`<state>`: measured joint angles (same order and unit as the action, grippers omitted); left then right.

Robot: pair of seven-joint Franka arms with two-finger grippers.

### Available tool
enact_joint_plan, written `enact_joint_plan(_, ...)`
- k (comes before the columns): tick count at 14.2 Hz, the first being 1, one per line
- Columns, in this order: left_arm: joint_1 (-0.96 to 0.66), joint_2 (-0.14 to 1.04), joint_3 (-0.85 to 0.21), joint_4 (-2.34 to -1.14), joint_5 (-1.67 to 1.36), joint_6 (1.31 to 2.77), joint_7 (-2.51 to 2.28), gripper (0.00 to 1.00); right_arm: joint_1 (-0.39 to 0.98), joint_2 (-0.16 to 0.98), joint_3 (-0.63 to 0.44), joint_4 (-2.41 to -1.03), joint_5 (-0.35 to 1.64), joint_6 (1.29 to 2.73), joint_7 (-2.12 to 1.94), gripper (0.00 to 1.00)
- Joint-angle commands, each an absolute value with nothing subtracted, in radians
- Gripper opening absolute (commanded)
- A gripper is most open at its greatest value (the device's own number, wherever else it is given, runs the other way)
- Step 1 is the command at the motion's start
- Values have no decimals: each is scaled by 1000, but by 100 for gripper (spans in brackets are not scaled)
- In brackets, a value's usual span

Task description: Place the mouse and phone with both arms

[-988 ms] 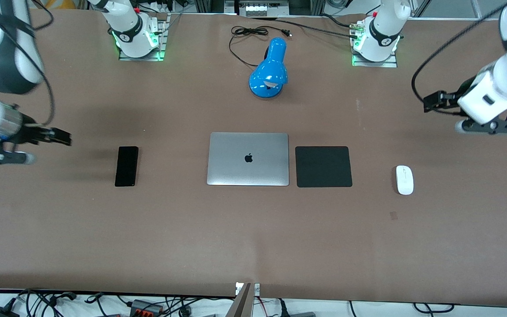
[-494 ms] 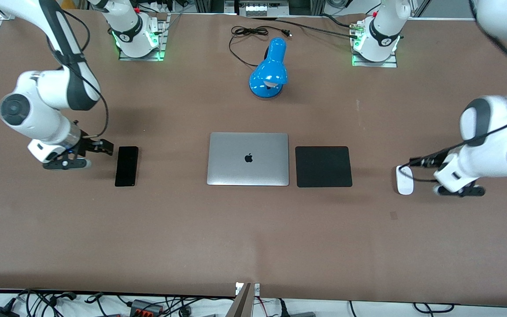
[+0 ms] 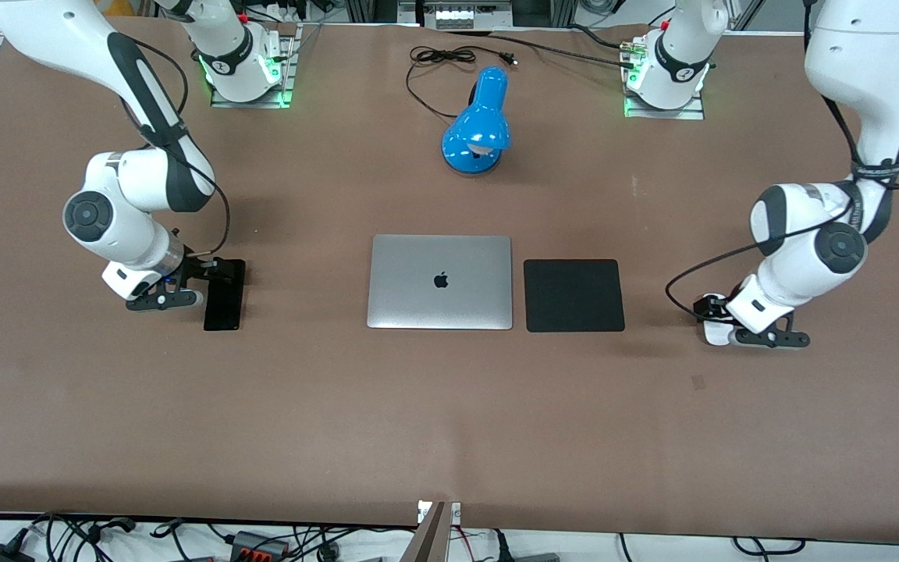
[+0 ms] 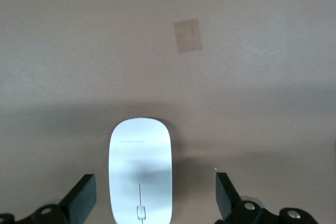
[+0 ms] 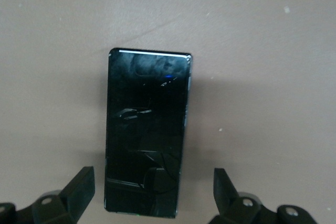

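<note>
My left gripper is open above the white mouse (image 3: 717, 335) and needs to go lower before it closes. Its fingers would miss the mouse if they closed now.
The white mouse (image 3: 717, 335) lies on the brown table toward the left arm's end, mostly covered by the left arm's hand. My left gripper (image 3: 708, 307) is low over it and open. In the left wrist view the mouse (image 4: 140, 169) lies between the spread fingers (image 4: 81, 199), not touched. The black phone (image 3: 225, 300) lies toward the right arm's end. My right gripper (image 3: 218, 270) is low over the phone's end farther from the front camera, open. In the right wrist view the phone (image 5: 147, 129) lies between the spread fingers (image 5: 79, 188), not touched.
A closed silver laptop (image 3: 440, 282) lies mid-table with a square black mouse pad (image 3: 573, 295) beside it, toward the mouse. A blue desk lamp (image 3: 478, 125) and its black cable (image 3: 438, 58) lie near the arm bases. A small tape patch (image 3: 698, 382) sits near the mouse.
Both arms have swung in from the table ends and come down: the right gripper onto the phone's place, the left gripper onto the mouse's. Phone and mouse have not moved.
</note>
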<state>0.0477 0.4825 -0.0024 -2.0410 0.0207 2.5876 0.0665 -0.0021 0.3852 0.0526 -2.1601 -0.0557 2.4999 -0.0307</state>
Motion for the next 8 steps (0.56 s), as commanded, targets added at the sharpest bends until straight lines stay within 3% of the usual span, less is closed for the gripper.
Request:
enact_joint_plan(1, 80, 511, -5, -2084, 35, 2693, 95, 100, 11, 411, 52, -2164, -57, 2545, -35, 100)
enact_joint_plan(4, 86, 541, -5, -2114, 37, 2822, 104, 96, 14, 446, 52, -2164, -57, 2576, -34, 100)
enact_joint_plan(6, 86, 537, -5, -2117, 37, 2821, 109, 50, 12, 454, 52, -2167, -57, 2582, -34, 100)
enact_joint_plan(8, 87, 531, -6, -2115, 37, 2819, 103, 42, 12, 465, 52, -2175, -57, 2594, -35, 100)
